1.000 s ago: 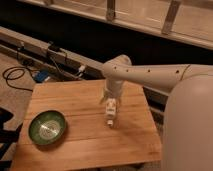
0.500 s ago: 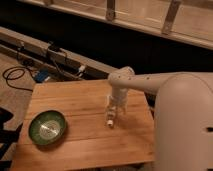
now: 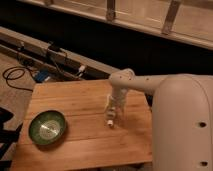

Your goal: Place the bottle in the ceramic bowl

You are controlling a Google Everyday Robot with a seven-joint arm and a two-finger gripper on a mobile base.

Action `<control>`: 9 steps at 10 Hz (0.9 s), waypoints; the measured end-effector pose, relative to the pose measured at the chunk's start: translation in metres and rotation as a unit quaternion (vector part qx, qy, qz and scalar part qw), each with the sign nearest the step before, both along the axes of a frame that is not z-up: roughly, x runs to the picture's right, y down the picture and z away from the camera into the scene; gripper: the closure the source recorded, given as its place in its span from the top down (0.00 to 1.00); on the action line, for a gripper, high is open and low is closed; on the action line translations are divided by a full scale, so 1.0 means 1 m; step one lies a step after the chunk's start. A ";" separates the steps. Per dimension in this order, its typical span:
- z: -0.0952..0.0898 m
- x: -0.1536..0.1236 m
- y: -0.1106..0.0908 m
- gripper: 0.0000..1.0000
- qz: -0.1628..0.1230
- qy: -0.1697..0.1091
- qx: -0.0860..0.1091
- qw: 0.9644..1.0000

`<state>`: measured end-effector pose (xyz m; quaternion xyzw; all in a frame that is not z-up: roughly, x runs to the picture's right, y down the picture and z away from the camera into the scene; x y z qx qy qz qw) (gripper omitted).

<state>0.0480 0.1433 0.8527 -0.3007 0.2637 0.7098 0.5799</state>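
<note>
The gripper will next take hold of the bottle's upper part [image 3: 111, 110], and then it can put the bottle in the ceramic bowl [image 3: 47, 126].
The ceramic bowl [image 3: 47, 126] is green with a paler ringed centre and sits on the wooden table [image 3: 80, 102] near its front left corner. The bottle [image 3: 109, 120] is small and white and rests on the table right of the middle. My gripper [image 3: 114, 109] hangs from the white arm [image 3: 150, 82] and points down, directly above the bottle and close to its upper end. It stands open, and its body hides part of the bottle. The bowl holds nothing.
My white body [image 3: 182, 125] fills the right side and covers the table's right edge. Cables and a blue item [image 3: 42, 75] lie on the floor behind the table on the left. A dark wall with a rail [image 3: 45, 47] runs behind.
The arm has lowered. The gripper has shifted slightly right and down over the bottle. The bottle and the bowl have stayed in place.
</note>
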 end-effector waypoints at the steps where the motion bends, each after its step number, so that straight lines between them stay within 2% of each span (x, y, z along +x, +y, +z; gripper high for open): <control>1: 0.002 -0.009 0.000 0.65 0.001 -0.008 0.000 1.000; 4: 0.011 -0.027 0.004 0.65 0.005 -0.030 -0.013 0.999; 7: 0.019 -0.036 0.009 0.65 0.003 -0.039 -0.026 0.999; 9: 0.021 -0.033 0.013 0.58 0.003 -0.036 -0.032 0.999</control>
